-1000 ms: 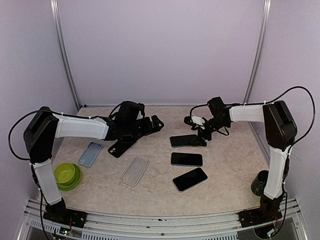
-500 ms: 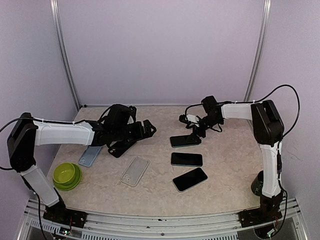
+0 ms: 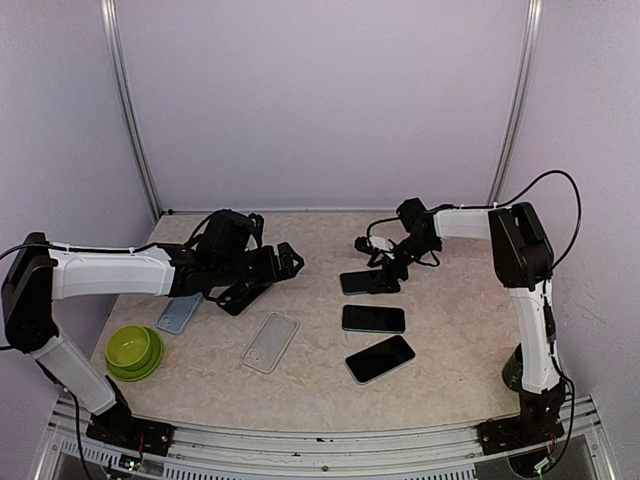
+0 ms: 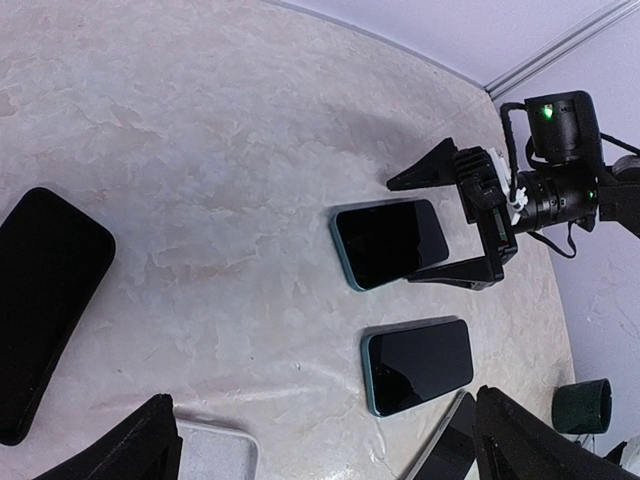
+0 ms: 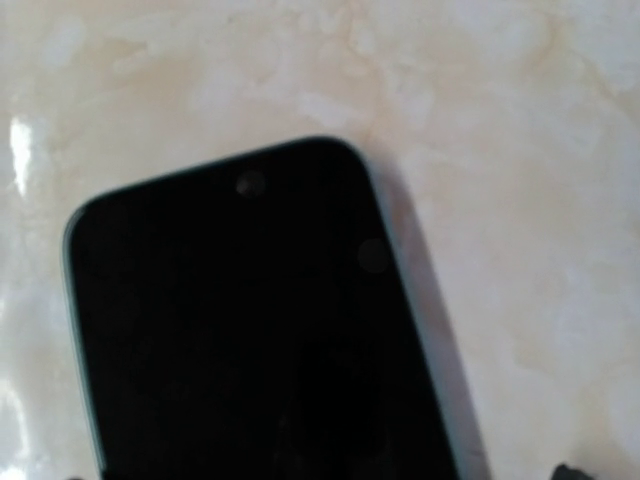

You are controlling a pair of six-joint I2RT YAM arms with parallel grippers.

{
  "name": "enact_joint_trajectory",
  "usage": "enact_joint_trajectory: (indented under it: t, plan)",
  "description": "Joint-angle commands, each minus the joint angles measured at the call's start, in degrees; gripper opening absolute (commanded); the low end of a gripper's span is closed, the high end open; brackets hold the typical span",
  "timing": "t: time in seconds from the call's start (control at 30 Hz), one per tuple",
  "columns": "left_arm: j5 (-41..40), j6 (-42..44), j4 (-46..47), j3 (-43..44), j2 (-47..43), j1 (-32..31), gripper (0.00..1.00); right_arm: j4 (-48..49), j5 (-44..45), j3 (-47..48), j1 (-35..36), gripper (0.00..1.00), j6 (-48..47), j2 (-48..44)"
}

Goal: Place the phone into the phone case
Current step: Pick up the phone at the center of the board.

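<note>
My right gripper's fingers reach low along both long sides of the far phone (image 3: 370,282) (image 5: 275,400). My right gripper should close on the phone now. Closing now would hold it.
Three dark-screened phones lie right of centre: a far phone (image 3: 369,282) (image 4: 390,242), a middle phone (image 3: 373,318) (image 4: 420,365) and a near phone (image 3: 379,358). A black case (image 3: 243,293) (image 4: 45,300), a clear case (image 3: 270,342) and a blue-grey case (image 3: 181,311) lie to their left. My right gripper (image 3: 375,260) is open low over the far phone, one finger on each side of it. That phone (image 5: 250,330) fills the right wrist view. My left gripper (image 3: 282,265) (image 4: 330,460) hangs open and empty above the black case.
A green bowl (image 3: 134,350) stands at the near left by the left arm's base. A dark cup (image 3: 520,365) (image 4: 582,405) sits at the near right by the right arm's post. Lilac walls close the back and both sides.
The right gripper has moved left and down onto the far phone. The left arm has drawn back to the left, its gripper still open over the black case.
</note>
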Motion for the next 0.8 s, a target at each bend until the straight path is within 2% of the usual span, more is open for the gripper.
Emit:
enact_joint_trajectory:
  t: [0.0, 0.5, 0.77]
  plan:
    - [-1.43, 0.56, -1.5, -0.46, -1.73, -0.31, 0.99, -3.29, -1.37, 2.53, 0.61, 1.0, -0.56, 1.58]
    - [-0.08, -0.55, -1.11, 0.28, -1.06, -0.31, 0.99, -0.6, 2.45, -1.29, 0.61, 0.99, -0.61, 1.48]
    - [0.57, -0.9, -0.67, 0.29, -0.08, -0.36, 0.99, -2.25, 1.75, -0.58, 0.61, 0.88, -0.91, 2.08]
